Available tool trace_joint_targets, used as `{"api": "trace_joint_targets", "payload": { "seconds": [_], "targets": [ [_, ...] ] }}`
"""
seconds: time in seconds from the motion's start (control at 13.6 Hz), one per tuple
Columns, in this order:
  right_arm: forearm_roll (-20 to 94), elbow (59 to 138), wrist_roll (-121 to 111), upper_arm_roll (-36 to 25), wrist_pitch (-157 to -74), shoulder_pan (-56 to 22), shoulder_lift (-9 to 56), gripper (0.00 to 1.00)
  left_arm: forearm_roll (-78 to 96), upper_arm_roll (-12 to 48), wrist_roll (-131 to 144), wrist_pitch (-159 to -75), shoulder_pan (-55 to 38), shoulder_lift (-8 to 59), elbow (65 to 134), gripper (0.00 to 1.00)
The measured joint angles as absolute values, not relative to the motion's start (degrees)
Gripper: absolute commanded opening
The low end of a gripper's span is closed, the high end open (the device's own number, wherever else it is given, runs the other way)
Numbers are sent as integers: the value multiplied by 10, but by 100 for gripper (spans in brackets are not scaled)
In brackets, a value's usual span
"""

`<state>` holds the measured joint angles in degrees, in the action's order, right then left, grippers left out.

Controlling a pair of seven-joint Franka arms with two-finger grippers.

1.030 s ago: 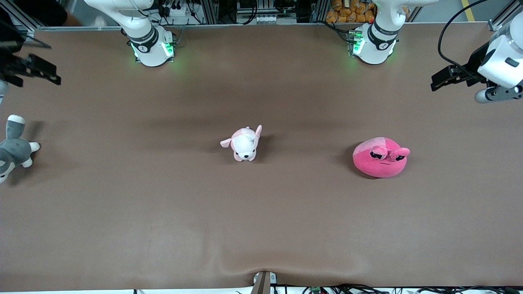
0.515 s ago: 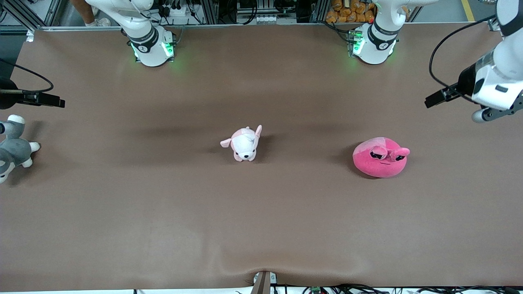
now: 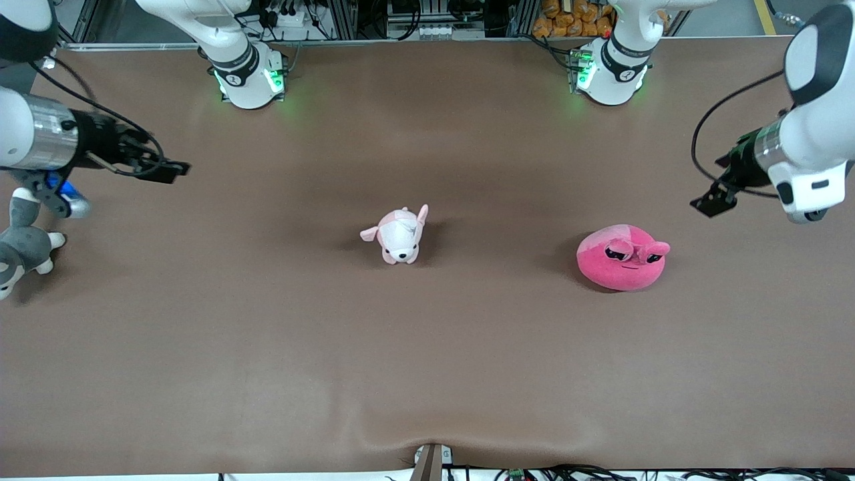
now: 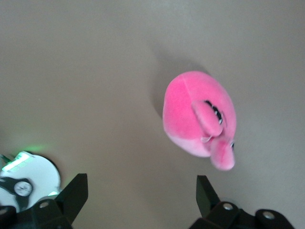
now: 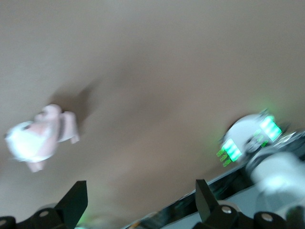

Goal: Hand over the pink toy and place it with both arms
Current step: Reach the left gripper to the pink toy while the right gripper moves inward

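The pink toy's round body should stay free for the handover, so my left gripper needs to pick up the toy by its ear next.
The pink toy, a round hot-pink plush with a lighter patch and sleepy eyes, lies on the brown table toward the left arm's end. It also shows in the left wrist view. My left gripper hangs open and empty over the table beside the toy, toward the table's end. In its wrist view the left gripper has wide-apart jaws with nothing between them. My right gripper is open and empty over the table at the right arm's end; in its own view the right gripper holds nothing.
A pale pink-and-white puppy plush sits mid-table, also in the right wrist view. A grey-and-white plush animal lies at the right arm's end. Both arm bases stand along the table's edge away from the front camera.
Both arms have swung in from the table's ends. The left gripper has come down toward the pink toy. The right gripper has moved out over the table toward the middle. The toys have not moved.
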<state>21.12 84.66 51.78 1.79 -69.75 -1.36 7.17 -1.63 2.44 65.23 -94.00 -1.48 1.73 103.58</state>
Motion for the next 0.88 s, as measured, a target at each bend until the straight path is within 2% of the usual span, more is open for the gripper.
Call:
{"api": "trace_joint_targets", "payload": {
  "seconds": [0.29, 0.52, 0.88],
  "targets": [
    [296, 847, 669, 18, -734, -56, 96, 100, 23, 24, 813, -977, -14, 70, 1025, 100],
    [340, 846, 796, 19, -834, -117, 116, 100, 33, 23, 876, -977, 3, 105, 996, 100],
    [360, 846, 990, 21, -1047, -239, 169, 100, 95, 22, 939, -1005, 15, 146, 997, 100]
  ]
}}
